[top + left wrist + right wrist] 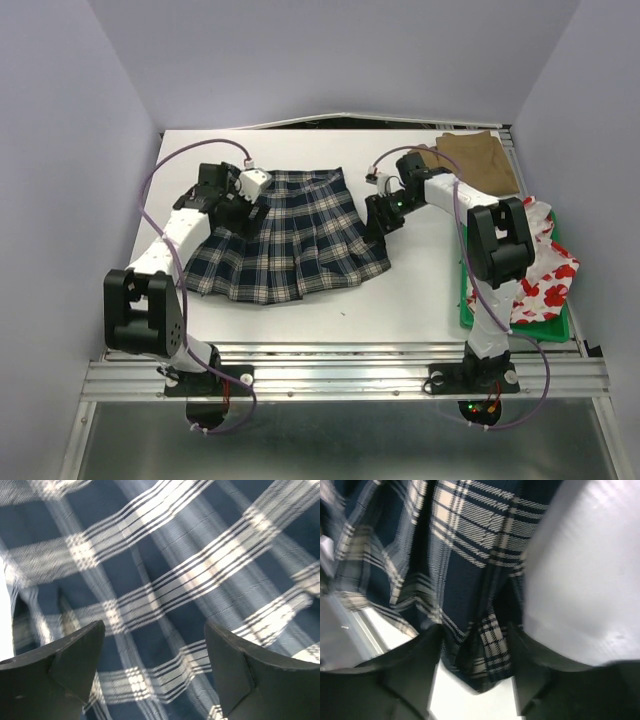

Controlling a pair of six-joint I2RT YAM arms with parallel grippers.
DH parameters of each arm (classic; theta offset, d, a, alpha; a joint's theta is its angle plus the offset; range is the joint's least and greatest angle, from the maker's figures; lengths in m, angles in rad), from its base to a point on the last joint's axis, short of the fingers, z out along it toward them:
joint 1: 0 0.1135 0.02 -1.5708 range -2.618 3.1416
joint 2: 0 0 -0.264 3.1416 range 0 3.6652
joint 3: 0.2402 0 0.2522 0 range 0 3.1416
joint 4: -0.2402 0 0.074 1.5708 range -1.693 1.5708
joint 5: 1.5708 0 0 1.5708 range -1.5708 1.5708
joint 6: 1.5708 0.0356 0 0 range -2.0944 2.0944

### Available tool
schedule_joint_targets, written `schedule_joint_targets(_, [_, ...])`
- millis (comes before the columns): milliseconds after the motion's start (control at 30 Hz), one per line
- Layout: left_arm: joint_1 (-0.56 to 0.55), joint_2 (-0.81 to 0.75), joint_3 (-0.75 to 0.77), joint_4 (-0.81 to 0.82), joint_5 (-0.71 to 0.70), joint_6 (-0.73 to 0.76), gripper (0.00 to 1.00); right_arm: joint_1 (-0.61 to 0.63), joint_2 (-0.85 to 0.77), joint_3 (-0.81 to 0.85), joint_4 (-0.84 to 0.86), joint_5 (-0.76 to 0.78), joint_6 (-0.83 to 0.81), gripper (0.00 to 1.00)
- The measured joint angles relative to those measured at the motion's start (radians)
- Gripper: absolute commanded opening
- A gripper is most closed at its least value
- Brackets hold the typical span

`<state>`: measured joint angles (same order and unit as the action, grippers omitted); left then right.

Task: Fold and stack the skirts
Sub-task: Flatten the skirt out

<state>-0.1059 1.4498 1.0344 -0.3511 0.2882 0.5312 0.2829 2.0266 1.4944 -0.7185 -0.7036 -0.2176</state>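
The plaid skirt (300,235) still needs to be lifted and spread flat for folding. My left gripper should next grip it by the waistband corner (271,175) on my left gripper's side.
The navy-and-white plaid skirt (300,235) lies spread flat mid-table, waistband toward the back. My left gripper (243,212) hovers low over its left part; in the left wrist view it (155,630) stands open above flat plaid cloth (165,570). At the skirt's right edge is my right gripper (378,218); in the right wrist view it (476,635) is open, with a bunched fold of the plaid hem (492,645) between the fingers. A tan-brown skirt (482,160) sits at the back right. The white skirt with red flowers (545,268) lies in the tray.
A green tray (465,300) runs along the table's right edge under the flowered skirt. Grey walls close in the left, back and right sides. Bare white tabletop (420,290) shows in front of the plaid skirt, by the arm bases.
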Motion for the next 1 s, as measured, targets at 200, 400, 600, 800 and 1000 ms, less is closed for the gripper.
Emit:
schedule_joint_targets(200, [-0.027,0.144,0.166,0.019,0.0,-0.037,0.79,-0.006,0.0,0.009,-0.088,-0.127,-0.029,0.01])
schedule_joint_targets(400, [0.021,0.171,0.213,0.015,0.032,-0.079,0.93,-0.051,-0.005,0.01,-0.346,-0.181,-0.122,1.0])
schedule_joint_targets(600, [0.141,0.277,0.508,-0.011,0.117,-0.112,0.95,-0.079,-0.064,0.121,-0.298,-0.073,0.031,1.0])
schedule_joint_targets(800, [0.207,0.514,0.799,-0.027,0.203,-0.1,0.95,-0.08,0.047,0.425,-0.066,0.013,0.208,0.98])
schedule_joint_targets(1000, [0.195,0.706,0.874,-0.115,0.277,-0.029,0.97,-0.08,0.249,0.509,0.038,0.024,0.232,0.98])
